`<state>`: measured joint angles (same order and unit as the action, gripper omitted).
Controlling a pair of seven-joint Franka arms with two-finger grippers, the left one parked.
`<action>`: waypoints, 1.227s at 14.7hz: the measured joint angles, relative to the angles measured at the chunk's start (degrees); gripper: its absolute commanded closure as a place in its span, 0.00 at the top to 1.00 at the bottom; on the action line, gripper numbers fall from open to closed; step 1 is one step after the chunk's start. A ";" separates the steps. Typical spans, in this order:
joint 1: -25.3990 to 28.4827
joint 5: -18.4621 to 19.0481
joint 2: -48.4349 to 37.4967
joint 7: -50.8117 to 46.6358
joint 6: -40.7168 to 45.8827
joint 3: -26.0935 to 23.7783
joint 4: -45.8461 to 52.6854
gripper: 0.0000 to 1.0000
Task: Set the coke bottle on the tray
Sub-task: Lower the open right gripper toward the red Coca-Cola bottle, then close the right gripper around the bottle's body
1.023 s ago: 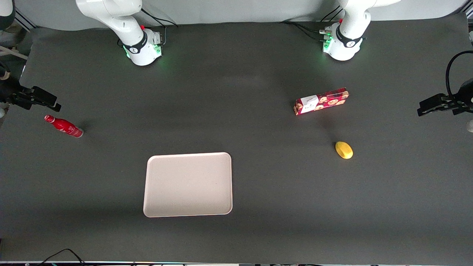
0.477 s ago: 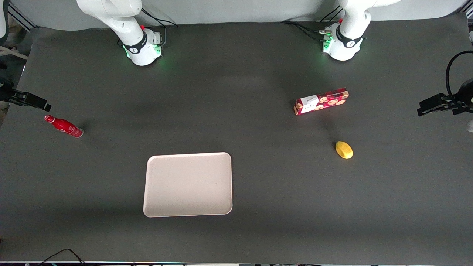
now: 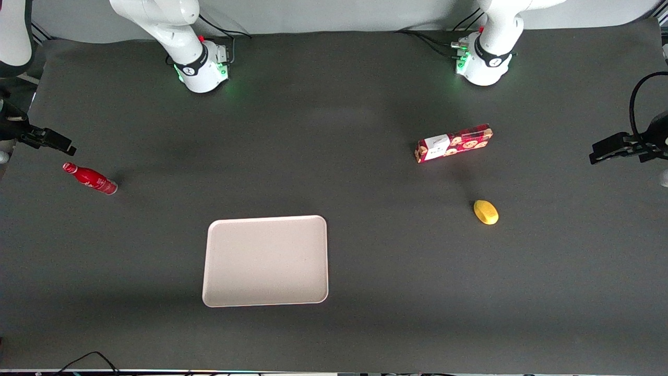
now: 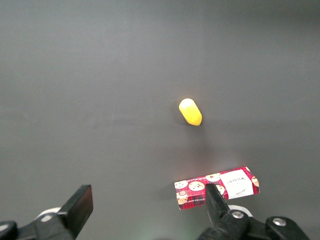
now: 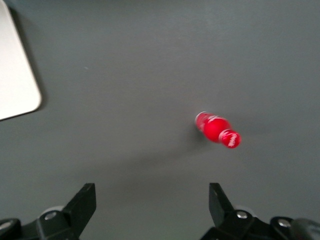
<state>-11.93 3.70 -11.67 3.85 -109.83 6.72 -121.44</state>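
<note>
The coke bottle needs to go on the tray (image 3: 265, 260), so my right gripper should grab it by its red cap end (image 3: 70, 168) next.
The coke bottle (image 3: 90, 178), small, slim and all red with a red cap, stands on the dark table toward the working arm's end. It also shows in the right wrist view (image 5: 218, 129), seen from above. My right gripper (image 3: 63, 146) hangs above the table, a little farther from the front camera than the bottle and apart from it. Its fingers are open and empty (image 5: 152, 196). The pale pinkish-white tray (image 3: 265, 260) lies flat and empty, nearer the front camera than the bottle. One of its rounded corners shows in the right wrist view (image 5: 15, 75).
A red cookie box (image 3: 453, 142) and a yellow lemon-like object (image 3: 486, 212) lie toward the parked arm's end of the table. Both also show in the left wrist view, the box (image 4: 217, 187) and the yellow object (image 4: 190, 111).
My gripper drew back toward the table edge at the working arm's end, then came slightly in again. The bottle, tray and other objects have not moved.
</note>
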 measured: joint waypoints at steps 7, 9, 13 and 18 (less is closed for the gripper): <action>-10.58 0.02 1.06 9.64 -16.09 0.13 -11.37 1.00; -12.54 0.00 2.64 10.57 -19.71 0.13 -13.44 1.00; -14.36 -5.25 7.46 15.99 -24.66 0.14 -14.07 1.00; -14.37 -6.37 10.65 16.99 -27.16 0.05 -13.59 1.00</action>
<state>-26.30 -2.67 -1.03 20.84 -136.98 6.78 -135.02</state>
